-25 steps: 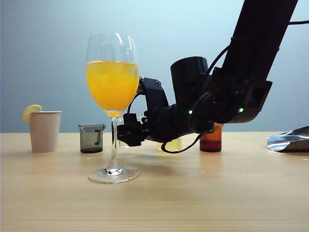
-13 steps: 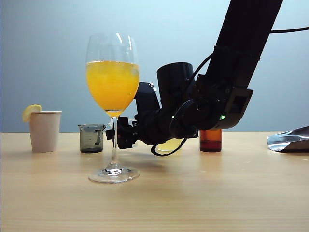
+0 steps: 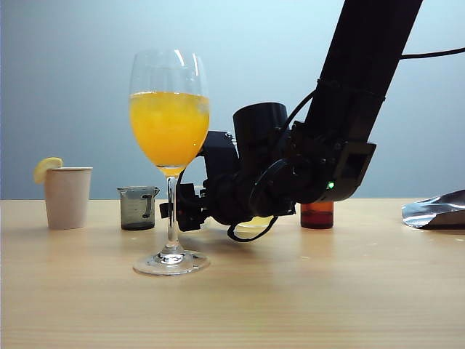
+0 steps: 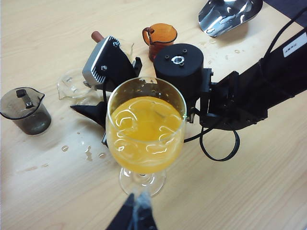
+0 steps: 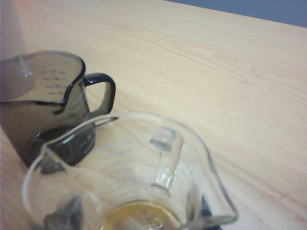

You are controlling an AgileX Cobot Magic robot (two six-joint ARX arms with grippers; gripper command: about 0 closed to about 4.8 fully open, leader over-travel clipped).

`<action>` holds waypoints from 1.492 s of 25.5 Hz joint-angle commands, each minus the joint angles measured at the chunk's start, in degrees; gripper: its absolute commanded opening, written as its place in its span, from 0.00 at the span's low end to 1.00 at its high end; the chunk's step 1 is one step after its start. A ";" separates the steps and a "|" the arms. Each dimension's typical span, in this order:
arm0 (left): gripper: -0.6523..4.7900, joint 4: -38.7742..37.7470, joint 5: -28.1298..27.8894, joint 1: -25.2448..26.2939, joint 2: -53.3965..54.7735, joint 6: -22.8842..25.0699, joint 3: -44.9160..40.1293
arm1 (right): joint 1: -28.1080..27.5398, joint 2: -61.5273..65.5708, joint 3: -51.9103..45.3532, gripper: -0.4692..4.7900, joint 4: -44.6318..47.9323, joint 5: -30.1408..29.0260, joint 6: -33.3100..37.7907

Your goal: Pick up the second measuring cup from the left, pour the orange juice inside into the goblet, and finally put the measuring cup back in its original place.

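The clear measuring cup sits low on the tabletop beside the grey cup and would stand, so it is now time for my right gripper to release it.
The goblet stands on the table, its bowl about two-thirds full of orange juice. My right gripper is low behind the goblet's stem, shut on the measuring cup. The cup is upright, with only a thin orange film at its bottom. In the left wrist view the clear cup sits just right of the smoky grey cup; I cannot tell whether it touches the table. My left gripper hovers shut high above the goblet.
A paper cup with a lemon slice stands far left. A cup of red-brown liquid is behind the right arm, and a metal scoop lies at the right edge. Drops of liquid lie on the wood.
The right arm has swung left and sunk, carrying the measuring cup down behind the goblet's stem toward the smoky grey cup. The goblet has not moved.
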 commanded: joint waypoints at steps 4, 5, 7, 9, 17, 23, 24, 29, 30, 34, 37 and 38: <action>0.11 0.26 -0.15 -0.02 -0.15 0.26 0.04 | 0.00 -0.17 0.26 0.29 1.79 0.17 0.55; 0.11 0.26 -0.15 -0.02 -0.15 0.26 0.04 | 0.00 -0.17 0.44 0.29 1.81 0.20 1.22; 0.11 0.26 -0.15 -0.02 -0.15 0.26 0.04 | 0.00 -0.17 0.72 0.29 1.73 0.15 1.40; 0.11 0.39 -0.22 -0.02 -0.15 0.26 0.04 | 0.00 -0.17 0.96 0.29 1.77 0.15 1.42; 0.11 2.19 -13.86 -0.02 -0.15 0.04 0.07 | 0.04 -0.17 0.94 0.34 1.49 0.15 3.10; 0.11 2.10 -13.66 -0.02 -0.15 0.04 0.07 | 0.04 -0.17 0.94 0.69 1.51 -0.02 3.85; 0.11 2.10 -13.66 -0.02 -0.15 0.04 0.07 | 0.04 -0.17 0.94 0.79 1.49 -0.02 5.16; 0.11 2.10 -13.62 -0.02 -0.15 0.04 0.07 | 0.04 -0.17 0.90 0.94 1.53 -0.04 5.92; 0.11 2.10 -13.62 -0.02 -0.15 0.04 0.07 | 0.04 -0.17 0.90 0.94 1.51 -0.07 5.92; 0.11 2.10 -13.60 -0.02 -0.17 0.04 0.07 | 0.09 -0.31 0.87 0.93 0.83 -0.68 6.60; 0.11 2.05 -13.46 -0.02 -0.17 0.04 0.07 | 0.09 -1.62 0.66 0.93 -3.21 -1.95 8.09; 0.11 2.03 -13.46 -0.02 -0.17 0.04 0.07 | 0.09 -2.27 0.24 0.93 -3.80 -2.19 8.70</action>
